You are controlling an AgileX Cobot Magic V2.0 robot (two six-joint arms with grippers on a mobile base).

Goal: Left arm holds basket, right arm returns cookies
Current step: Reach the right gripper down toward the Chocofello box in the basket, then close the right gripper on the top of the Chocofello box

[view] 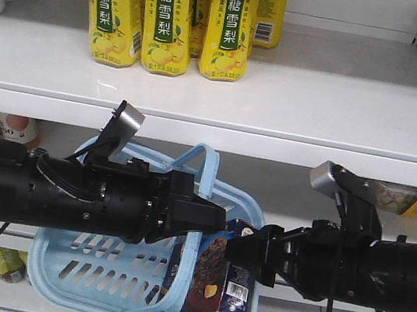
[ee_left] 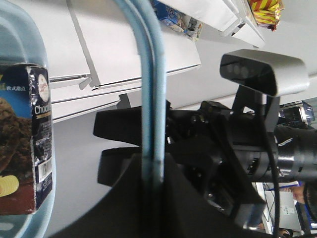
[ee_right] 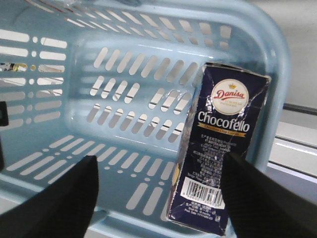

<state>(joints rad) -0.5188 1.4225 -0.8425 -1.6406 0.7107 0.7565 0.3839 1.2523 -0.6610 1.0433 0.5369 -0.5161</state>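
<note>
My right gripper is going to grab the carton by its narrow barcode side (view: 238, 286) next, to return the cookies from the light blue basket (view: 90, 264).
The light blue basket (view: 90, 264) hangs in front of the shelves. My left gripper (view: 211, 218) is shut on its loop handles (ee_left: 148, 74), and in the left wrist view the jaws (ee_left: 151, 173) pinch the two thin bars together. The cookies (view: 211, 270), a dark navy carton, stand upright inside the basket at its right end (ee_right: 218, 148), barcode side towards the right wrist camera. My right gripper (view: 253, 253) is level with the basket's right rim and stands open (ee_right: 158, 198) over the basket's inside (ee_right: 99, 74). The carton lies just inside its right finger (ee_right: 262, 198) and is not gripped.
Yellow-labelled drink bottles (view: 166, 16) stand on the white upper shelf (view: 291, 129), above both arms. More packets (view: 402, 199) and bottles (view: 12, 127) sit on the shelf behind the arms. Snack bags (ee_left: 265, 10) show on shelves in the left wrist view.
</note>
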